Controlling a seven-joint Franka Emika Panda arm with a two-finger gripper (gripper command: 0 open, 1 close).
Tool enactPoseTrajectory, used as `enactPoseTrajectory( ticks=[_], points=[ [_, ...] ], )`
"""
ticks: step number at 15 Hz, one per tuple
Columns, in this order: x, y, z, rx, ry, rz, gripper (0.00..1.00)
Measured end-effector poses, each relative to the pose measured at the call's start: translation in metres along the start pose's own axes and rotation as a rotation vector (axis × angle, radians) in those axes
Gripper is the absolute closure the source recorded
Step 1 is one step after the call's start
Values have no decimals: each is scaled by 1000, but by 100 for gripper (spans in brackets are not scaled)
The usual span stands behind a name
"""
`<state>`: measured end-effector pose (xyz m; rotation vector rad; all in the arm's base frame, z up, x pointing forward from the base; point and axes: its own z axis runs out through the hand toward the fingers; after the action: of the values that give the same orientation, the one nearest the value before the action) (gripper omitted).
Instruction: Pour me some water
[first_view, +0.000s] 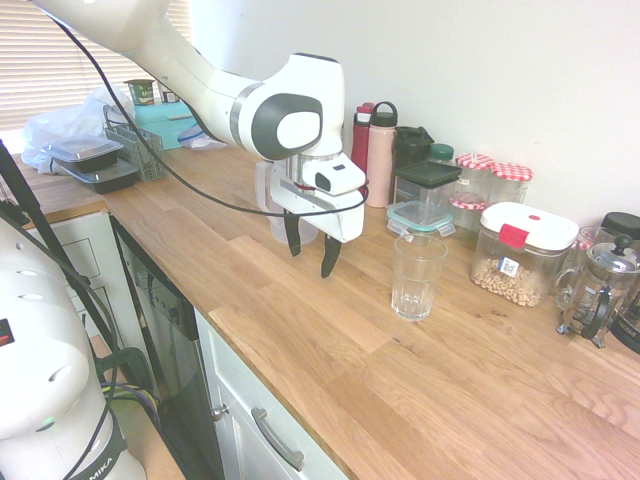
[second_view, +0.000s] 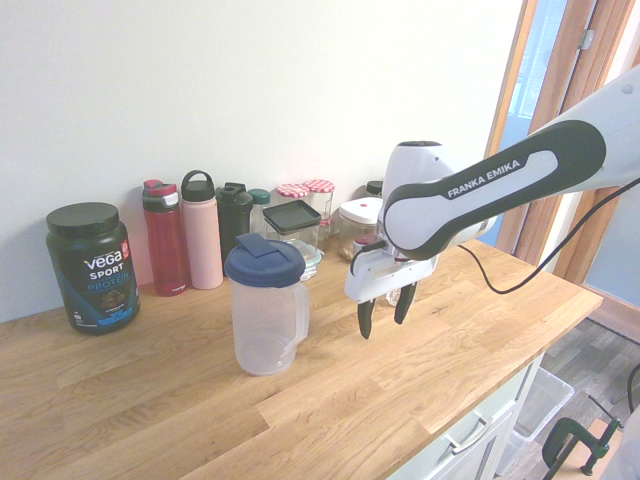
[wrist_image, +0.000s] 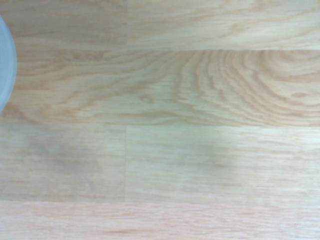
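Note:
The jug's round body (second_view: 262, 328) is too wide for the gap between my open fingers. My gripper should next grab the jug by its slim handle (second_view: 302, 313) to pour.
A translucent plastic jug (second_view: 265, 318) with a blue lid stands upright on the wooden worktop (second_view: 150, 400). Whatever water it holds is too faint to make out. In the first exterior view the jug (first_view: 266, 192) is mostly hidden behind the arm. An empty clear drinking glass (first_view: 417, 275) stands on the worktop. My gripper (first_view: 311, 248) hangs open and empty just above the wood, between jug and glass, fingers pointing down. From the other side the gripper (second_view: 385, 312) sits a short gap to the right of the jug's handle. The wrist view shows bare wood and a pale rounded rim (wrist_image: 4, 65).
Along the wall stand a red bottle (second_view: 165, 240), a pink bottle (second_view: 202, 235), a dark bottle (second_view: 234, 220), a Vega tub (second_view: 92, 265) and several jars. A lidded box of nuts (first_view: 520, 255) and a French press (first_view: 600, 290) stand beyond the glass. Black trays (first_view: 95, 160) lie far along the worktop.

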<state>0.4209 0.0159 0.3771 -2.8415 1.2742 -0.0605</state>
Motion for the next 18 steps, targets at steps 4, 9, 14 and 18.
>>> enactPoseTrajectory(
  ticks=[4,9,14,18],
  points=[
    [-8,-6,-5,-3,20,-24,0],
    [-94,-9,-45,8,103,-96,0],
    [-162,-42,-67,156,222,-87,0],
    [-170,-76,-75,277,336,-90,0]
  ],
)
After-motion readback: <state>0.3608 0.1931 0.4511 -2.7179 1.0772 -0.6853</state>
